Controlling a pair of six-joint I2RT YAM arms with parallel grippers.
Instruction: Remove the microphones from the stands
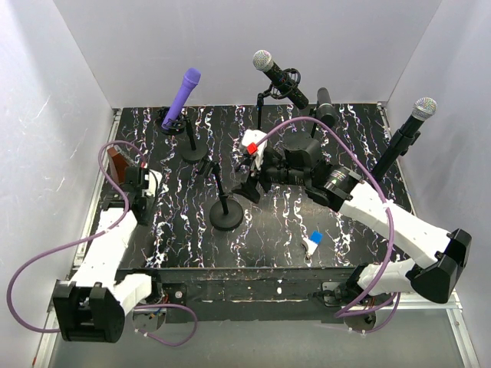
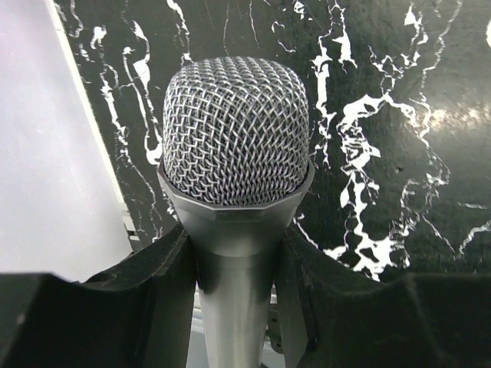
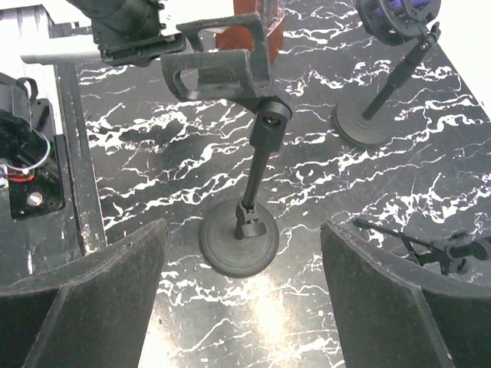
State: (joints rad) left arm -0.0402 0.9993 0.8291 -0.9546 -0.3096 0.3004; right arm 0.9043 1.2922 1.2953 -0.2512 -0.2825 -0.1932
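The microphone is still above the table, and would fall if I opened my left gripper now, so I should lower it about 7 cm first, then let go.
A microphone (image 2: 236, 138) with a silver mesh head and grey shaft is clamped between the black fingers (image 2: 173, 268) of my left gripper (image 2: 236, 249), which is shut on it. That gripper (image 1: 140, 182) is at the table's left edge. The small black stand (image 3: 239, 241) has a round base, a thin rod and a clip (image 3: 219, 65) on top with nothing in it. In the top view the stand (image 1: 227, 213) is at the table's middle. My right gripper (image 3: 243, 230) hangs open above and just near of the base, apart from it, right of the stand (image 1: 247, 172).
A purple microphone (image 1: 182, 98) stands on a stand at the back left. Two more microphones on stands are at the back (image 1: 278, 75) and the right (image 1: 410, 126). Another stand base (image 3: 368, 126) lies beyond my right fingers. A blue-white tag (image 1: 313, 240) lies near the front edge.
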